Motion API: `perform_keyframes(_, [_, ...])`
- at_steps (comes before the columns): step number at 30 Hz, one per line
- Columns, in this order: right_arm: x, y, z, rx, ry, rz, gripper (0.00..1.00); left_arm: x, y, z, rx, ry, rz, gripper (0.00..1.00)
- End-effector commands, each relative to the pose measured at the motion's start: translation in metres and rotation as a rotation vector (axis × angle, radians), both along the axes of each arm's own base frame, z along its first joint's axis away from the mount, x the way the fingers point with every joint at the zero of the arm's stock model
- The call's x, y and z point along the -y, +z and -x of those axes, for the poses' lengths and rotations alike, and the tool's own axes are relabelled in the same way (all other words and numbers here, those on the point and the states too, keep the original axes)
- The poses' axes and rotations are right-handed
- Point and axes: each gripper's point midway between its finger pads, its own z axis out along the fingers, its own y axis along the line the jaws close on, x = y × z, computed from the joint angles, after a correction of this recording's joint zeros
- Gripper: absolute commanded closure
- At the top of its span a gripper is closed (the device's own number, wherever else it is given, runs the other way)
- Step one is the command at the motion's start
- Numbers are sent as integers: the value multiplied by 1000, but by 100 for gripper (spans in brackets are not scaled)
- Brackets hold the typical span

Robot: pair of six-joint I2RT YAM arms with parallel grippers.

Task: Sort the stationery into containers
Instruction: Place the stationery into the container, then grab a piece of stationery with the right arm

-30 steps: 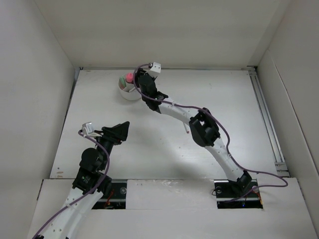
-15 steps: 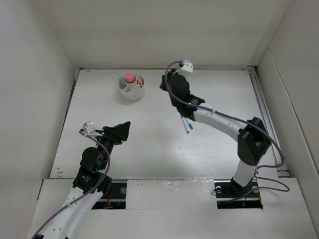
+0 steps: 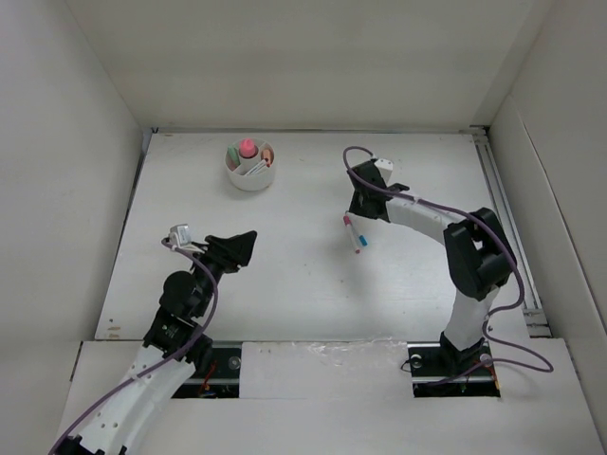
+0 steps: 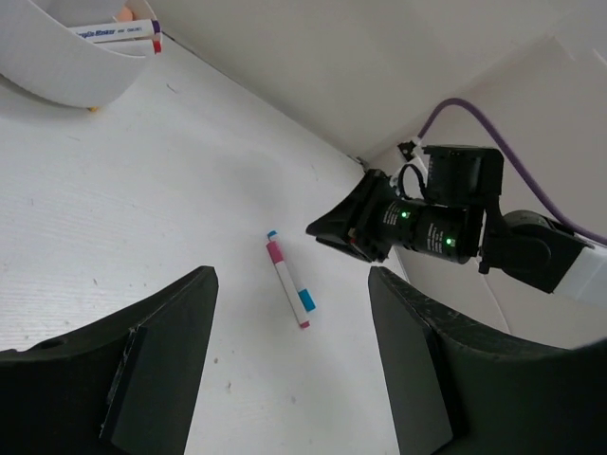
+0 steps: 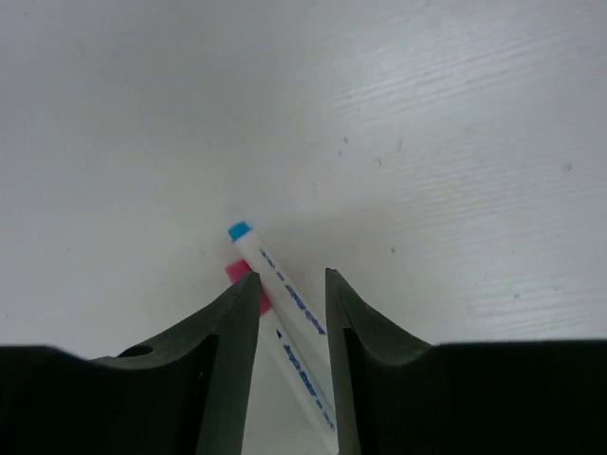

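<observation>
Next, my right gripper grips the blue-tipped white pen by its body (image 3: 356, 228) to sort it into the round white cup (image 3: 250, 169).
Two white pens lie side by side on the table, one blue-tipped (image 5: 285, 289) and one with a pink cap (image 5: 248, 284); they also show in the top view (image 3: 355, 234) and the left wrist view (image 4: 289, 284). My right gripper (image 5: 291, 303) is open a little and hangs just over them, with the blue-tipped pen showing between its jaws; in the top view the gripper (image 3: 358, 213) is at the pens' far end. The round white cup (image 3: 250, 169) at the back left holds a pink-capped bottle (image 3: 248, 147) and markers (image 4: 114, 33). My left gripper (image 3: 242, 245) is open and empty.
White walls close in the table on the left, back and right. A metal rail (image 3: 507, 227) runs along the right edge. The right arm's elbow (image 3: 479, 251) stands over the right side of the table.
My right gripper has left the cup, swung right and come down over the two pens. My left gripper has shifted slightly forward and right.
</observation>
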Motion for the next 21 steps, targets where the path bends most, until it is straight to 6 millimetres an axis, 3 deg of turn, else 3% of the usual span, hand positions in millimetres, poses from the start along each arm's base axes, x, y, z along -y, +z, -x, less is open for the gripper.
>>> perform_keyframes(1, [-13,10,10,-35,70,-15,59,4,15,1,50,-22,24,39])
perform_keyframes(2, [-11,5,14,-47,76,-2,52,4,15,1,50,-22,24,39])
perform_keyframes(3, [-13,4,15,-52,85,-12,51,4,15,1,50,-22,24,39])
perform_keyframes(8, [-13,-18,20,-126,122,28,51,4,13,0,53,-22,25,39])
perform_keyframes(10, [-13,-29,21,-155,121,42,57,6,13,1,53,-31,25,39])
perform_keyframes(14, [-15,-37,21,-168,127,39,59,6,13,1,53,-31,25,40])
perform_keyframes(15, [-17,-30,17,-156,128,33,62,6,13,1,53,-31,25,40])
perform_keyframes(17, [-17,-41,18,-183,127,46,64,6,11,1,45,-31,20,40])
perform_keyframes(21, [-19,-42,13,-181,134,51,65,6,11,1,45,-31,20,40])
